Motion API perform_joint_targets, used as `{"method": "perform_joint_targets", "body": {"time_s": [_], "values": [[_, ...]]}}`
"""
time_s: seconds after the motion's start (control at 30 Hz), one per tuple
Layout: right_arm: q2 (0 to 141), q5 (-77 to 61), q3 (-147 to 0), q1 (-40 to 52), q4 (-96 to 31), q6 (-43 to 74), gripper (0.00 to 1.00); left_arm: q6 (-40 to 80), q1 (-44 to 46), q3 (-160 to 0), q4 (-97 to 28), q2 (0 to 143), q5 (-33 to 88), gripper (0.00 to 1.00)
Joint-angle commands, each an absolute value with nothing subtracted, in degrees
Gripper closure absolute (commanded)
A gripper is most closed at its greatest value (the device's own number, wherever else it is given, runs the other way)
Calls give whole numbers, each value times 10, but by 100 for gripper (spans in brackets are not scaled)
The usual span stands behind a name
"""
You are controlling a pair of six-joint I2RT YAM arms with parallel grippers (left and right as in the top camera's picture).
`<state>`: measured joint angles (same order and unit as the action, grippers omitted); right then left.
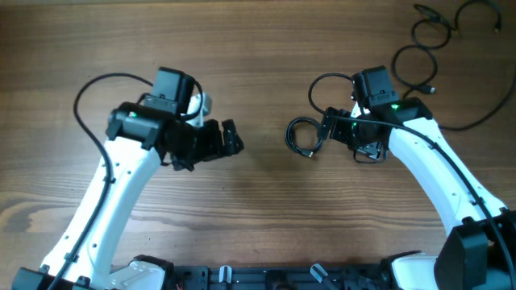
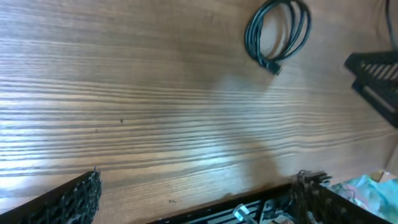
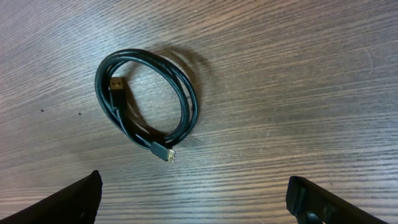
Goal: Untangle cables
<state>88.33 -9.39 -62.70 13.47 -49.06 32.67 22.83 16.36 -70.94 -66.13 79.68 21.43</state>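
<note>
My right gripper grabs the coiled black cable by the loop side nearest this gripper next, leaving both plug ends free to untangle it.
A small coiled black cable bundle [image 1: 302,137] with two plug ends lies flat on the wooden table at centre. It shows in the right wrist view [image 3: 146,102] and in the left wrist view [image 2: 278,32]. My right gripper [image 1: 332,129] is open and empty, just right of the coil, its fingertips wide apart [image 3: 196,196]. My left gripper [image 1: 230,138] is open and empty, well left of the coil, over bare wood [image 2: 199,193]. More loose black cable loops [image 1: 423,56] lie at the far right back of the table.
A thicker black wire [image 1: 89,109] arcs from the left arm. Another black wire [image 1: 326,84] loops by the right arm's wrist. The table's front edge with black rails [image 1: 258,278] runs along the bottom.
</note>
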Motion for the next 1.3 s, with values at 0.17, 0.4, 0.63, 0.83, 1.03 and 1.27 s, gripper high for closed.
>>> {"method": "perform_joint_targets", "body": {"time_s": [0.17,0.4,0.63,0.83,1.03,1.27], "values": [[947,-104,-621,136,-445,315,17,245,179,-689,-651,796,207,0],[1016,-147,-621,136,-404,296,36,245,179,-686,-651,796,216,0],[1075,-151,-621,136,-379,300,58,245,179,-684,-651,796,216,0],[1075,-226,-621,136,-355,274,76,245,179,-684,-649,796,216,0],[1075,-256,-627,136,-357,275,96,245,179,-684,-649,796,216,0],[1054,-422,-665,136,-399,250,96,245,179,-684,-647,796,216,0]]}}
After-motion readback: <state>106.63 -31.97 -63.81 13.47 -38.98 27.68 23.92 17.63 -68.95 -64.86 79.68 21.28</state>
